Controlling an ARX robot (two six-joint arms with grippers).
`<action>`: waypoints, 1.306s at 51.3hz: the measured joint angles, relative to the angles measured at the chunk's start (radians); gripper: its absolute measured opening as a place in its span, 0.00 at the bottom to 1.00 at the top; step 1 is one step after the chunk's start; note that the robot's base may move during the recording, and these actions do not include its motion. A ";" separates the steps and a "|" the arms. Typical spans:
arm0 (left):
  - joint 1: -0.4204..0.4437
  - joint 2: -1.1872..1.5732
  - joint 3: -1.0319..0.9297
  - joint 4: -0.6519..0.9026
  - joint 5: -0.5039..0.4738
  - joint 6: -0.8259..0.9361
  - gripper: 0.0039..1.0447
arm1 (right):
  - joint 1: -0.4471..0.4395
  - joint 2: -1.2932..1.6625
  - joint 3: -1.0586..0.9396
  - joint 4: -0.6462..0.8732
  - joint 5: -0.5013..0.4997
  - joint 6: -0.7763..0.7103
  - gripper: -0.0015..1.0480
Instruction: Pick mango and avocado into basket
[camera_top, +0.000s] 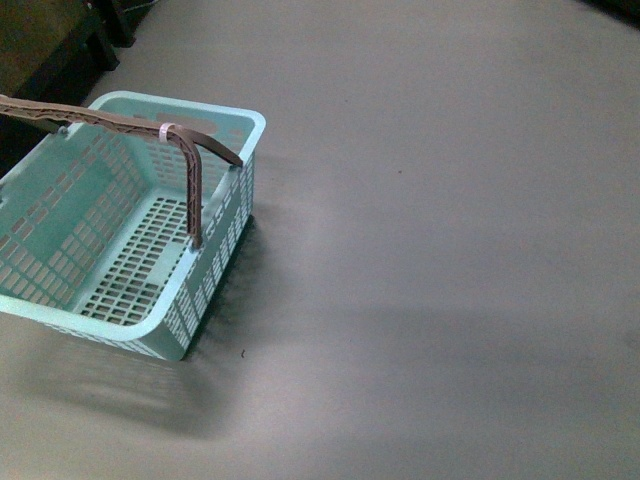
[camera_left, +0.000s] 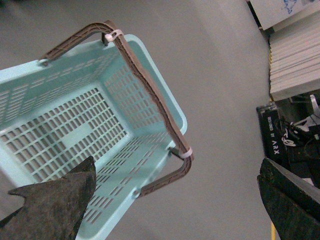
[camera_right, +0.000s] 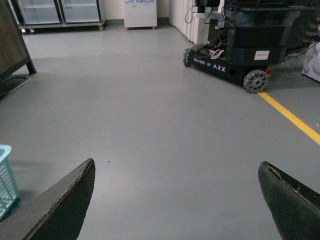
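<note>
The left gripper grabs the basket by its brown handles next, to bring the basket to the mango and avocado.
The light turquoise basket (camera_top: 215, 268) with brown handles (camera_top: 190, 175) stands on the grey floor at the left of the front view, and nothing lies in it. The left wrist view shows it from above (camera_left: 150, 102), with its handle (camera_left: 150, 95) raised. My left gripper (camera_left: 177, 172) is open above the basket's rim and holds nothing. My right gripper (camera_right: 177, 167) is open over bare floor; a corner of the basket (camera_right: 6, 175) shows at that view's edge. No mango or avocado shows in any view. Neither arm shows in the front view.
A black wheeled ARX robot base (camera_right: 235, 55) stands beyond a yellow floor line (camera_right: 290, 117). Glass-door cabinets (camera_right: 60, 12) line the far wall. Dark furniture (camera_top: 50, 60) stands behind the basket. White panels (camera_left: 295, 55) lean beside black equipment.
</note>
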 joint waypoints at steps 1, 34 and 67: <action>-0.006 0.053 0.024 0.034 0.000 -0.011 0.93 | 0.000 0.000 0.000 0.000 0.000 0.000 0.92; -0.159 0.895 0.649 0.122 -0.068 -0.229 0.93 | 0.000 0.000 0.000 0.000 0.000 0.000 0.92; -0.196 1.118 0.978 0.034 -0.147 -0.406 0.38 | 0.000 0.000 0.000 0.000 0.000 0.000 0.92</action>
